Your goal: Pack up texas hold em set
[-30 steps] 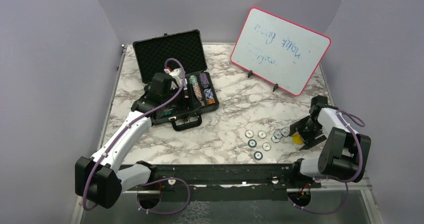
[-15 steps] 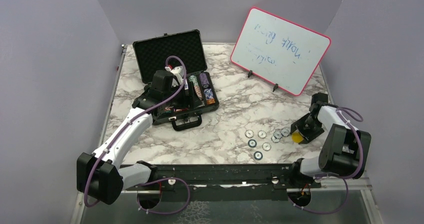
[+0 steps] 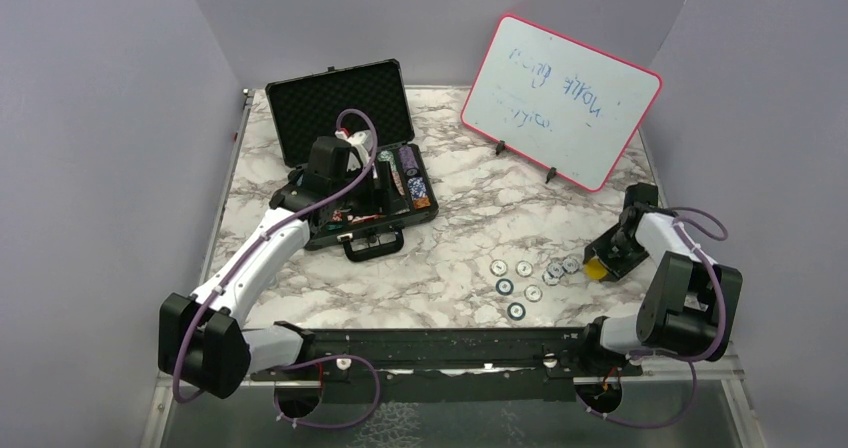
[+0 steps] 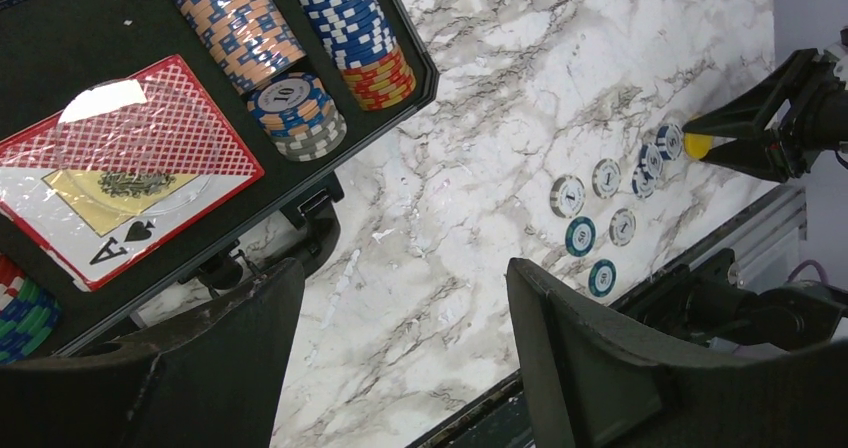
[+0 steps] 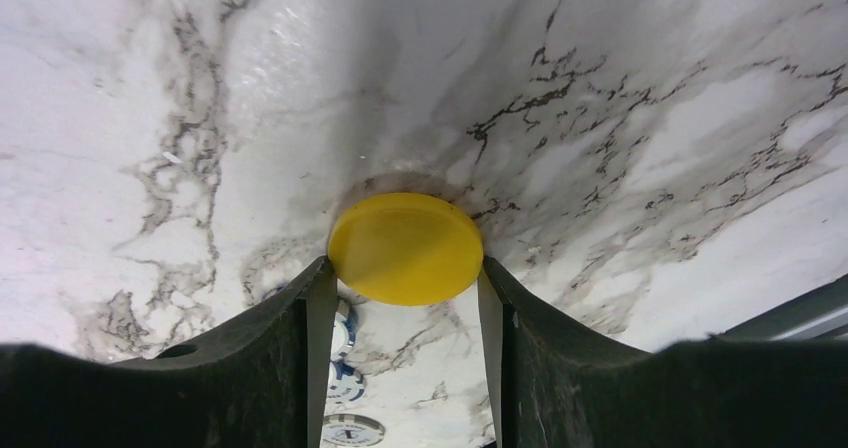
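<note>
My left gripper grabs the yellow button by its exposed rim [image 3: 594, 269] [image 4: 696, 147] next, since that leaves the opposite edge free to enter the case.
The black case [image 3: 345, 108] lies open at the back left, with rows of chips [image 3: 408, 180] in its foam slots. In the left wrist view a red card deck [image 4: 120, 168] lies beside the chip rows [image 4: 300, 108]. My left gripper [image 3: 383, 186] hovers open and empty over the case's front edge [image 4: 400, 268]. Several loose chips [image 3: 520, 278] lie on the marble at the front right. My right gripper [image 3: 603, 265] is shut on the yellow button [image 5: 405, 243] at table level, just right of those chips [image 4: 600, 208].
A pink-framed whiteboard [image 3: 560, 98] stands on a stand at the back right. A black rail [image 3: 450, 348] runs along the near table edge. Purple walls close in both sides.
My right gripper's jaws have closed from wide open onto the yellow button. My left gripper has shifted slightly right over the case.
</note>
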Controlling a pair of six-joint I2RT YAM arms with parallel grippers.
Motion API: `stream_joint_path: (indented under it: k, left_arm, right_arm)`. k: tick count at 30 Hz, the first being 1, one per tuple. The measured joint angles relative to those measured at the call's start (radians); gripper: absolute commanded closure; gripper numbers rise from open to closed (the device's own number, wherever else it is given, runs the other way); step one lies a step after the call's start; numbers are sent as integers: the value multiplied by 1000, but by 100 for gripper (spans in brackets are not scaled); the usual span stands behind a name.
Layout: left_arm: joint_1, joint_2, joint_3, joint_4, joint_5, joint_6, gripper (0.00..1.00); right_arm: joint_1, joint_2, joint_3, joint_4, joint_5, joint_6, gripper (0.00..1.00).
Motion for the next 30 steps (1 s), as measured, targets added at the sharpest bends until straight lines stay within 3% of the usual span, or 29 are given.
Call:
stream_joint_path:
  k: [9, 16, 24, 30]
  left_arm:
    - [-17, 60, 39, 20, 79, -12, 21]
    - [-121, 144, 38, 114, 102, -95, 23]
    - [-209, 192, -34, 320, 97, -185, 29]
    - [-216, 192, -156, 531, 54, -218, 33]
  right_arm:
    - [114, -116, 32, 9, 9, 12, 50]
    - [397, -130, 88, 19, 6, 116, 50]
    - [728, 25, 239, 105, -12, 274, 50]
    - [833, 118, 370, 189, -63, 352, 50]
